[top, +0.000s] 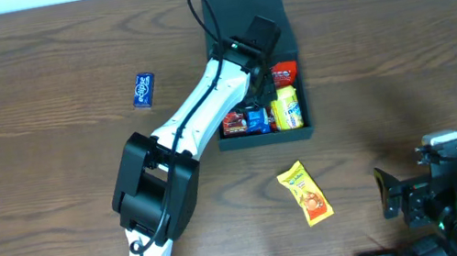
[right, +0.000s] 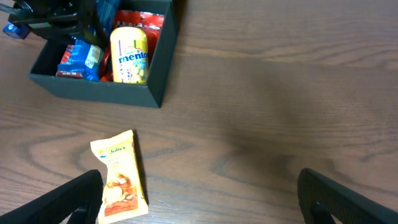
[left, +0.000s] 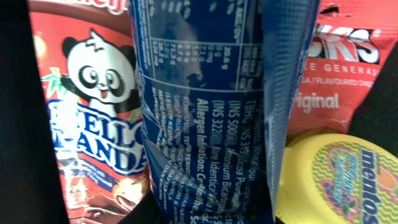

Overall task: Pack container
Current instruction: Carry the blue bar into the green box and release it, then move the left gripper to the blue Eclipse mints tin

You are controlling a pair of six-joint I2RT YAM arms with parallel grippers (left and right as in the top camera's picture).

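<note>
The blue snack packet's lower end (top: 258, 124) is inside the container's front side (top: 264, 139) next to the Mentos tub, so my left gripper will let go of the blue packet.
The dark container (top: 265, 138) stands at the table's far middle with its flap lid (top: 240, 0) open at the back; it also shows in the right wrist view (right: 93, 87). It holds a yellow Mentos tub (top: 286, 107), a Hello Panda packet (left: 93, 124), a red packet (left: 339, 68) and a blue packet (right: 81, 56). My left gripper (top: 253, 96) reaches into the container, shut on the blue snack packet (left: 211, 124) that lies among the contents. My right gripper (right: 199, 199) is open and empty near the front right edge, just right of a yellow Julie's packet (right: 118, 174).
A small blue packet (top: 143, 90) lies on the table left of the container. The Julie's packet (top: 304, 192) lies in front of the container. The left arm stretches diagonally from the front edge to the container.
</note>
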